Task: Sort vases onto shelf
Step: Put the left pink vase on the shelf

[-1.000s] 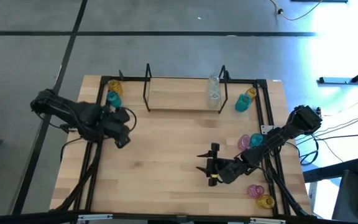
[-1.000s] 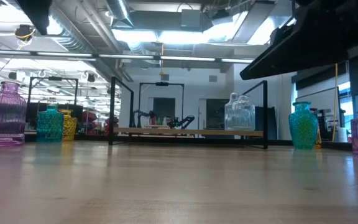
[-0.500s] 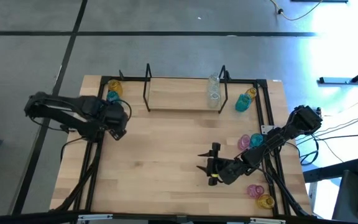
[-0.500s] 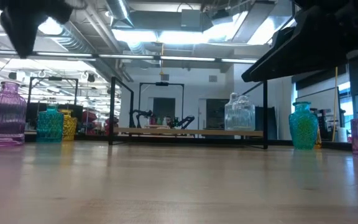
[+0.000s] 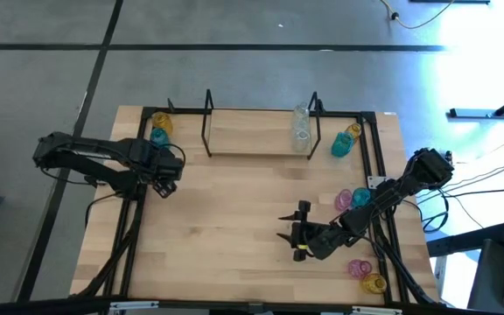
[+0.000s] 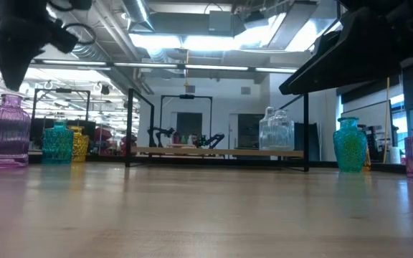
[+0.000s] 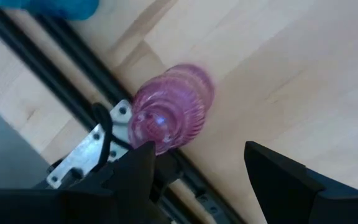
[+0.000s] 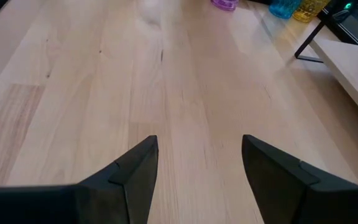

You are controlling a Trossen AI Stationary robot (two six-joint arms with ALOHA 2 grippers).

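Observation:
The robot needs to grab the pink vase by its rim (image 7: 151,129) with its left gripper next, to sort the vase onto the shelf.
A pink vase (image 7: 169,116) stands upright on the wooden table by the black rail at the left edge; it also shows in the low view (image 6: 6,132). My left gripper (image 7: 197,155) is open and hangs above it (image 6: 20,43), apart from it. In the high view my left gripper (image 5: 166,171) hides that vase. The shelf (image 5: 252,137) stands at the far middle with clear vases (image 5: 301,128) on its right end. My right gripper (image 8: 197,168) is open and empty over the table's near middle (image 5: 291,229).
A teal and a yellow vase (image 5: 158,129) stand at the far left, another teal and yellow pair (image 5: 345,141) right of the shelf. Pink and teal vases (image 5: 353,198) and a pink and a yellow one (image 5: 367,276) stand near the right edge. Black frame rails (image 5: 138,219) run along both sides.
My left gripper has gone toward the table's left edge and down, and now hangs over the pink vase. Its fingers stay open. The vases have not moved.

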